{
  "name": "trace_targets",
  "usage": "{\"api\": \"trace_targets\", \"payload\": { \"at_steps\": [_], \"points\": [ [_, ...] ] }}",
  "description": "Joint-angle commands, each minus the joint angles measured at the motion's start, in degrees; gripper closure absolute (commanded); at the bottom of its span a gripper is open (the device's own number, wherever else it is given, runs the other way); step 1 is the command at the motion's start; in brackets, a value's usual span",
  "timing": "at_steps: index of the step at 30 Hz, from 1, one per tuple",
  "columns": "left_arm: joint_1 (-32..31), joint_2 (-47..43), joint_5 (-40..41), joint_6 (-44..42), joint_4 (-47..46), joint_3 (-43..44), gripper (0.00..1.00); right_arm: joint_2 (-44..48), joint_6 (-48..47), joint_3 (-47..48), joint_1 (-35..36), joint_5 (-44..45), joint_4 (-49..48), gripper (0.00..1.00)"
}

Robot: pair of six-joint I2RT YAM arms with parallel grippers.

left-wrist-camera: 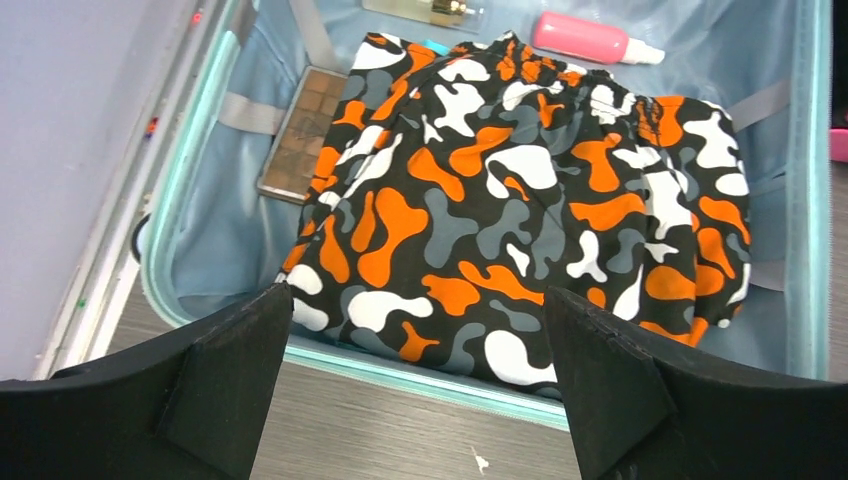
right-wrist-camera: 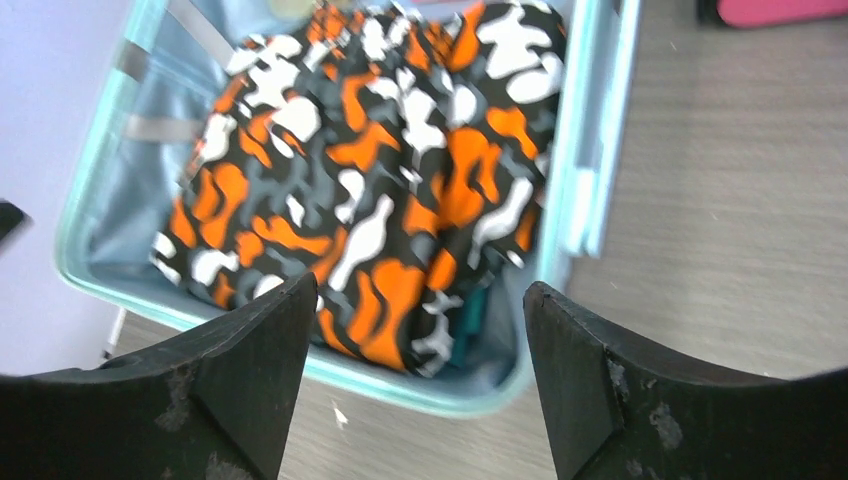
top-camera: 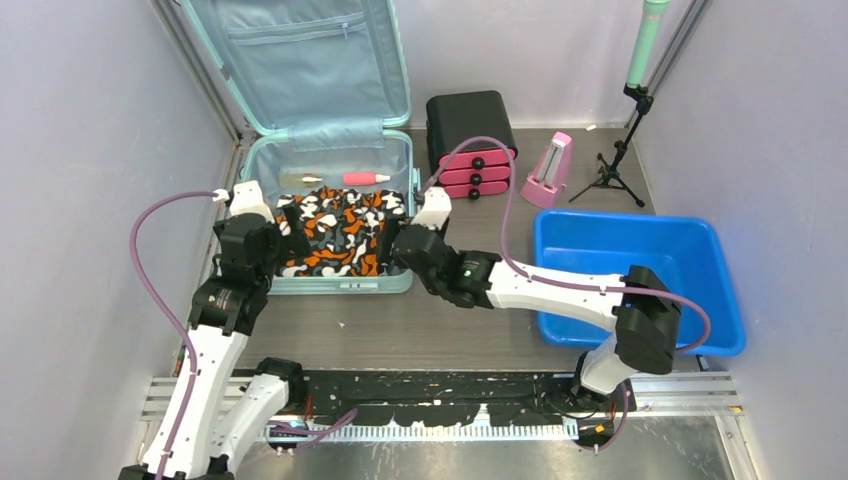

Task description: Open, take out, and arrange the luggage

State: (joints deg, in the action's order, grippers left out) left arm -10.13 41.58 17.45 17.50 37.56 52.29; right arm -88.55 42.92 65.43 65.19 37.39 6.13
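I should next grab the patterned cloth with my right gripper by its side nearest the drawer box, opposite my left gripper, to take it out.
The mint-green suitcase (top-camera: 262,148) lies open at the back left, its lid (top-camera: 300,60) leaning on the wall and showing blue lining with a zip pocket. In the base lies a folded orange, white, grey and black patterned cloth (top-camera: 335,232), with a pink bottle (top-camera: 366,178) and a clear gold bottle (top-camera: 300,179) behind it. The left wrist view shows the cloth (left-wrist-camera: 520,190), a brown palette (left-wrist-camera: 300,130) and the front rim (left-wrist-camera: 400,368). My left gripper (top-camera: 290,238) (left-wrist-camera: 418,293) is open over the cloth's left front edge. My right gripper (top-camera: 388,240) (right-wrist-camera: 420,285) is open over its right front corner.
A black drawer box with pink drawers (top-camera: 470,140) and a pink wedge-shaped object (top-camera: 548,170) stand right of the suitcase. A blue tub (top-camera: 560,290) sits at the right. A small tripod holding a green pole (top-camera: 625,140) stands at the back right. Walls close in on both sides.
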Motion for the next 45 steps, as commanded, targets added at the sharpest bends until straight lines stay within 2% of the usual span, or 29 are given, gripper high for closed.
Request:
{"api": "trace_targets", "payload": {
  "at_steps": [1, 6, 13, 19, 23, 30, 36, 39, 42, 45],
  "points": [
    [-2.66, -1.36, 10.43, -1.99, -0.41, 0.87, 0.00, -5.72, -1.68, 8.21, 0.37, 3.94, 0.01, 0.19],
    [-4.90, -4.22, 21.93, -0.35, 2.20, 2.27, 0.00, -13.20, -4.78, 17.61, 0.25, 7.22, 0.95, 0.20],
    [-6.38, -6.06, 29.54, 1.66, 4.72, 3.49, 0.00, -23.48, -5.33, 27.50, -0.85, 9.13, 5.97, 0.18],
    [-6.92, -7.01, 28.85, 1.06, 3.69, 2.68, 0.00, -27.86, -7.33, 30.69, -1.61, 10.83, 8.51, 0.09],
    [-6.92, -7.16, 28.27, 1.23, 3.63, 2.49, 0.00, -30.31, -6.28, 32.76, -3.07, 10.21, 12.16, 0.08],
    [-6.92, -6.98, 27.84, 1.20, 3.38, 2.29, 0.00, -33.08, -4.93, 33.52, -4.93, 6.34, 13.27, 0.09],
    [-6.92, -5.57, 22.80, -0.14, 1.16, 1.03, 0.00, -34.78, -3.77, 33.78, -6.20, 3.75, 13.26, 0.14],
    [-6.92, -4.32, 22.30, -0.19, 0.54, 0.64, 0.01, -35.21, -3.97, 33.95, -6.53, 4.36, 13.41, 0.16],
    [-6.92, -4.25, 21.03, -0.43, -0.29, 0.02, 0.04, -35.51, -4.07, 35.52, -6.57, 5.67, 15.01, 0.15],
    [-6.71, -5.26, 21.10, 0.80, -1.16, -0.30, 0.02, -36.44, -4.30, 37.01, -6.76, 5.66, 16.28, 0.16]
  ]
}}
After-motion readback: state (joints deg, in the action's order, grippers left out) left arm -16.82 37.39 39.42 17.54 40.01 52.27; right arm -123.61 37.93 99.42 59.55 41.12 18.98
